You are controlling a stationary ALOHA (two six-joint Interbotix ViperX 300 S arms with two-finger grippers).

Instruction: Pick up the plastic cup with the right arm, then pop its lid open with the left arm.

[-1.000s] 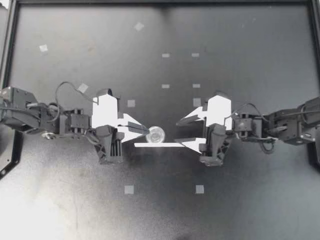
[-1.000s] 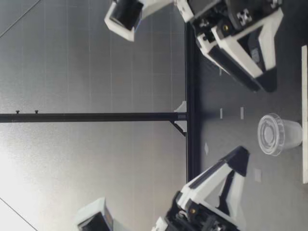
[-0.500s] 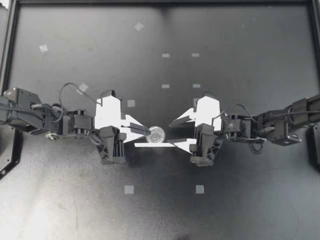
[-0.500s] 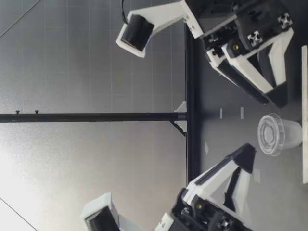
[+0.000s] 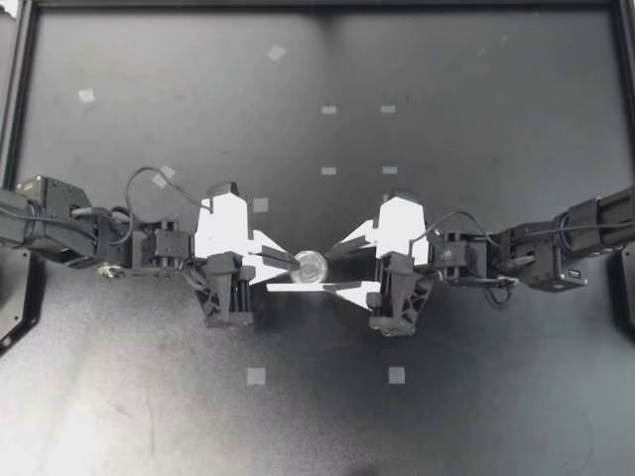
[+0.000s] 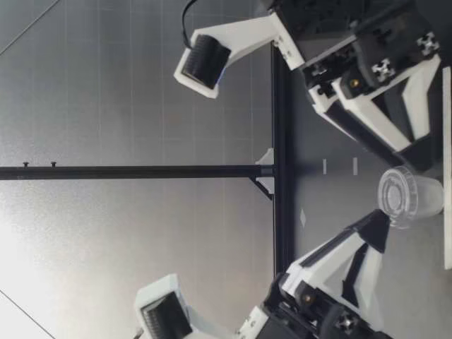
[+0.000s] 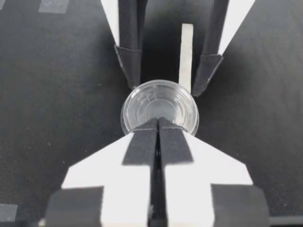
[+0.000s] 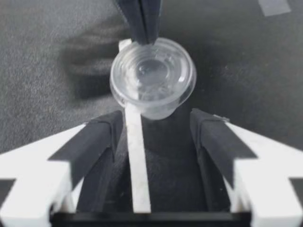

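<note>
The plastic cup's lid has to stay free to be popped open. My right gripper will next grab the cup by its body, below the cup's rim [image 8: 159,112].
A small clear plastic cup [image 5: 311,266] stands upright at the table's middle, with a flat white stick [image 5: 316,288] lying just beside it. My left gripper [image 5: 294,263] is shut, and its tips rest against the cup's [image 7: 159,106] near rim. From the opposite side, my right gripper [image 5: 338,269] is open, its fingers spread on either side of the stick [image 8: 137,161] and their tips just short of the cup [image 8: 153,75]. In the low view the cup [image 6: 409,196] sits between my left gripper [image 6: 376,224] and my right gripper [image 6: 418,152].
Small pale tape squares [image 5: 256,376] dot the black table. A black frame rail [image 5: 317,4] runs along the far edge and the sides. Bare tabletop lies in front of and behind both arms.
My right gripper has moved left toward the cup, still open, so its fingers now straddle the stick's end. My left gripper has edged slightly closer to the cup and stays shut.
</note>
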